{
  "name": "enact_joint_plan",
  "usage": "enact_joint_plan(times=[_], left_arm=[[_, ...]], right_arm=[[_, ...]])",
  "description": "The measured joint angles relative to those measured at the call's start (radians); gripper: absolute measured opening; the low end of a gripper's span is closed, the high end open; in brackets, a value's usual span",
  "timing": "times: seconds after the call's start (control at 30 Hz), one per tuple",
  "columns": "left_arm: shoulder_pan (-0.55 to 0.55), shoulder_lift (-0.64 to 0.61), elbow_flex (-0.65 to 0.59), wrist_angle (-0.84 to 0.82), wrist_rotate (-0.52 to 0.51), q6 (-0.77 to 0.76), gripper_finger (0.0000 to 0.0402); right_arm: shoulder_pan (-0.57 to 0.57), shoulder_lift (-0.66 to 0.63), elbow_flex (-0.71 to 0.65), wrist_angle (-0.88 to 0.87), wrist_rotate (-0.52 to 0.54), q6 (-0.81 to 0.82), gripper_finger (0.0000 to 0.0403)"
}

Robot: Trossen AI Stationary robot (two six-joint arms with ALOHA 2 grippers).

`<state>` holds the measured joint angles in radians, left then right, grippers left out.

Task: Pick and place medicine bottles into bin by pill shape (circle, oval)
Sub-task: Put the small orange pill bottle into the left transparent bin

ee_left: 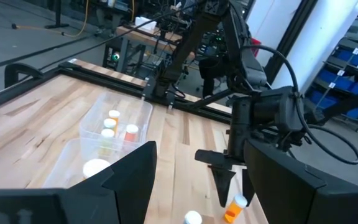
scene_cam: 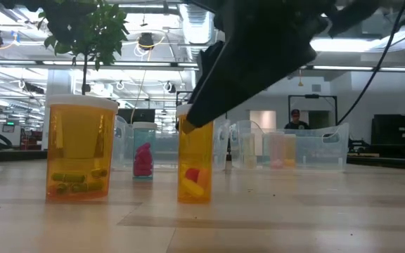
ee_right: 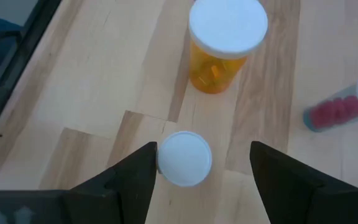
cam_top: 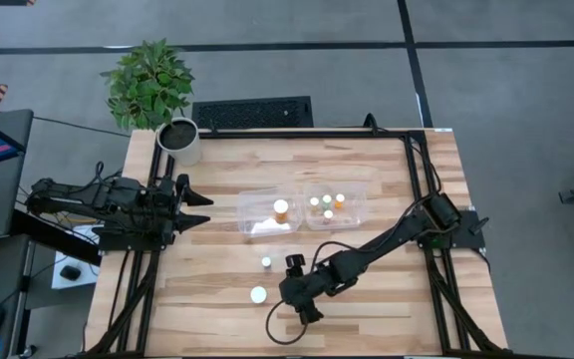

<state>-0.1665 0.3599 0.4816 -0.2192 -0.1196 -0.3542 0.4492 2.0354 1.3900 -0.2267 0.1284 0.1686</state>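
I need to close my right gripper on the bottle now, because my fingers are level with the narrow bottle's white cap [ee_right: 184, 158], above the wood. Closing now would hold it.
My right gripper [cam_top: 293, 288] hangs open, pointing down, over a narrow orange bottle [scene_cam: 195, 167] that stands on the table with red and yellow pills inside. Its white cap [ee_right: 184, 158] lies between the fingers, close to one of them. A wide orange bottle [ee_right: 227, 45] with greenish pills [scene_cam: 80, 179] and a clear bottle of pink pills [scene_cam: 143, 152] stand nearby on the table. The left bin [cam_top: 257, 206] holds one orange bottle [cam_top: 281, 208]. The right bin [cam_top: 357, 204] holds several bottles. My left gripper [cam_top: 199, 204] waits open at the table's left edge. My right gripper comes at the narrow bottle from above, one finger on each side of its cap. One finger [ee_right: 143, 167] lies right beside the cap's rim [ee_right: 160, 158]. I cannot tell whether it touches. The other finger [ee_right: 263, 163] stands clear. The bottle stands upright on the table.
A white plant pot [cam_top: 179, 140] with a green plant stands at the table's far left corner. Black frame rails [cam_top: 412, 179] run along the table's sides. The right arm [cam_top: 397, 234] stretches across the table's right half. A person [scene_cam: 295, 119] shows in the room behind.
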Motion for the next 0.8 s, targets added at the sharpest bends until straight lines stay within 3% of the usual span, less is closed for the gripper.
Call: enact_joint_plan(times=[0.2,0.57,0.8], left_arm=[[0.000,0.000,0.000,0.000,-0.001,0.001,0.0235],[0.000,0.000,0.000,0.000,-0.001,0.000,0.0235],[0.000,0.000,0.000,0.000,-0.001,0.000,0.0235]], right_arm=[[0.000,0.000,-0.001,-0.001,0.000,-0.008,0.0252],[0.000,0.000,-0.001,0.002,0.000,-0.019,0.0164],[-0.001,-0.002,-0.001,0.001,0.000,-0.047,0.0128]])
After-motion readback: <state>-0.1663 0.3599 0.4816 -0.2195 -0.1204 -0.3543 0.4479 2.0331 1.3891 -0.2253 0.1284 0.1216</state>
